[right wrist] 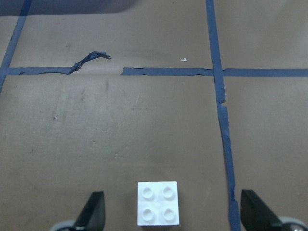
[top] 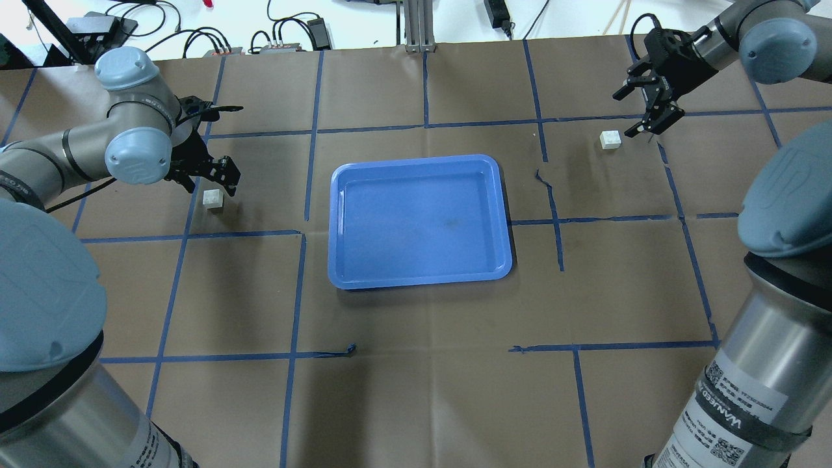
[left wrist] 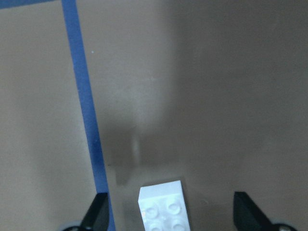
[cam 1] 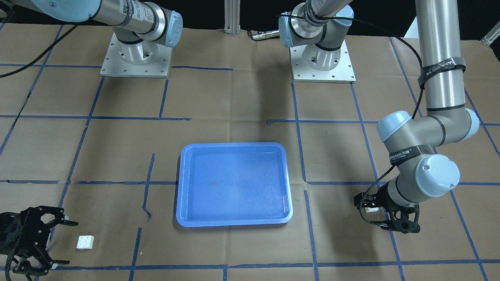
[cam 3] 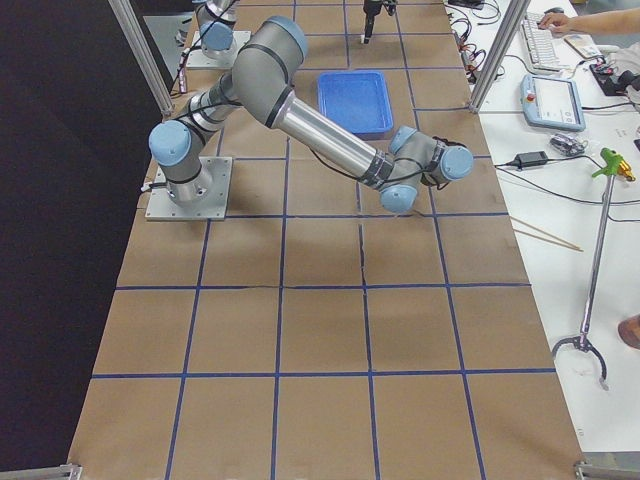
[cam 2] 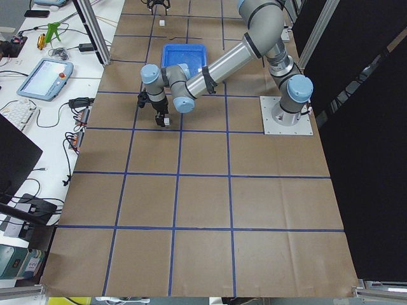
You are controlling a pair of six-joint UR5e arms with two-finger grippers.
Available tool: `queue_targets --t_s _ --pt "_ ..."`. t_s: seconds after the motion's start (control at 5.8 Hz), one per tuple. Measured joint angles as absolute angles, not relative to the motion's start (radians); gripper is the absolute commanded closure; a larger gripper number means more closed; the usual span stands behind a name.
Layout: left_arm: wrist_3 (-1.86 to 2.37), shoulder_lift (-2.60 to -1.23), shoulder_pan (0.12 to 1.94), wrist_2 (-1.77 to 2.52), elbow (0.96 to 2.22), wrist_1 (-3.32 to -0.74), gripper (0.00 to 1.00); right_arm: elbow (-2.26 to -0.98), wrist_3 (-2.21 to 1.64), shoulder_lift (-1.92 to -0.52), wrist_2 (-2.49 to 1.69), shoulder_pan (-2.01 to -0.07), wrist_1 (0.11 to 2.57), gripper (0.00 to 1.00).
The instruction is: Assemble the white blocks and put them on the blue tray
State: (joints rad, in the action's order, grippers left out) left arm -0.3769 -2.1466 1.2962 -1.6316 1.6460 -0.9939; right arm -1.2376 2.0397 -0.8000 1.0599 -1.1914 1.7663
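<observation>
My left gripper will grab the paper's white block by its smooth sides, keeping its studs free for assembling.
The blue tray lies empty at the table's middle; it also shows in the overhead view. One white block sits on the paper left of the tray. My left gripper hangs open over it, and the block lies between the two fingertips in the left wrist view. The other white block sits at the far right. My right gripper is open beside and above it, and the block lies between its fingertips in the right wrist view. Both blocks are studs up and apart.
Brown paper with a blue tape grid covers the table. The two arm bases stand at the robot's side. A torn piece of tape lies beyond the right block. Cables and tools lie past the far table edge.
</observation>
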Motion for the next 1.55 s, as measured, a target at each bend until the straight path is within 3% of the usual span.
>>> queue_targets --t_s 0.52,0.69,0.86,1.03,1.38,1.55 --pt "-0.381 -2.146 1.29 -1.635 1.644 -0.997 0.35 -1.309 2.088 -0.793 1.058 -1.174 1.808 0.0" --pt "-0.381 -2.145 1.29 -1.635 1.637 -1.003 0.56 -1.318 2.091 -0.792 1.061 -1.174 1.811 0.01" --pt "-0.381 -2.145 1.29 -1.635 1.635 -1.01 0.75 -1.319 2.091 -0.792 1.06 -1.174 1.811 0.18" --pt "-0.383 -2.146 1.29 -1.635 1.634 -1.015 0.88 -1.315 2.089 -0.793 1.059 -1.174 1.812 0.31" --pt "-0.387 -2.13 1.291 -1.635 1.631 -1.033 0.89 -1.312 2.089 -0.794 1.057 -1.174 1.812 0.36" --pt "-0.392 -2.096 1.304 -1.635 1.638 -1.054 0.89 -1.313 2.09 -0.794 1.057 -1.174 1.812 0.47"
